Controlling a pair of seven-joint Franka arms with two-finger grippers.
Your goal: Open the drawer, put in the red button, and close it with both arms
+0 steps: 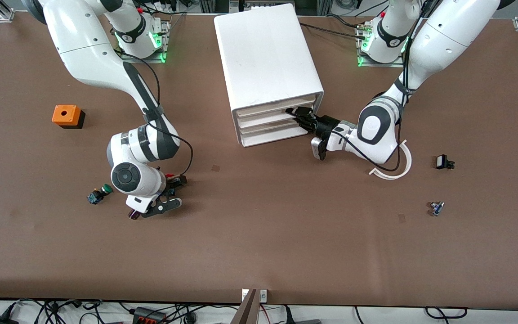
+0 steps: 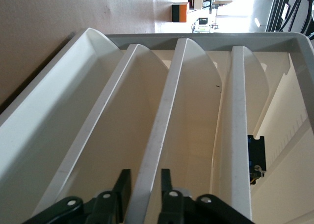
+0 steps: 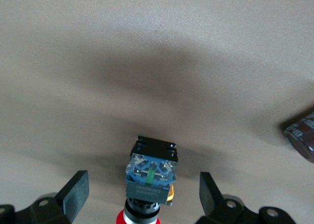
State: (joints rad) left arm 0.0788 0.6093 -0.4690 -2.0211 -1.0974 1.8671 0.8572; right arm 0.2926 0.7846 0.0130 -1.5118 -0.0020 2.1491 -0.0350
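Observation:
The robot's right gripper needs to put the red button in the drawer, so it should take hold of the button by its blue body (image 3: pixel 150 174) next.
The white cabinet (image 1: pixel 268 67) stands at mid-table with three drawers that all look pushed in. My left gripper (image 1: pixel 301 118) is at the drawer fronts. In the left wrist view it (image 2: pixel 146 184) is open, with one finger (image 2: pixel 122 187) on each side of the rim of what looks like the middle drawer (image 2: pixel 164 116), small gaps showing. My right gripper (image 1: pixel 174 192) is low over the table toward the right arm's end. In the right wrist view it (image 3: pixel 143 184) is open around the red button (image 3: pixel 149 177), which lies on the table with its red cap toward the hand.
A green-capped switch (image 1: pixel 99 194) lies beside the right hand and a small dark roll (image 1: pixel 133 215) lies under it. An orange box (image 1: pixel 67 115) is toward the right arm's end. A white curved piece (image 1: pixel 394 171) and two small parts (image 1: pixel 443 162) (image 1: pixel 436 208) lie toward the left arm's end.

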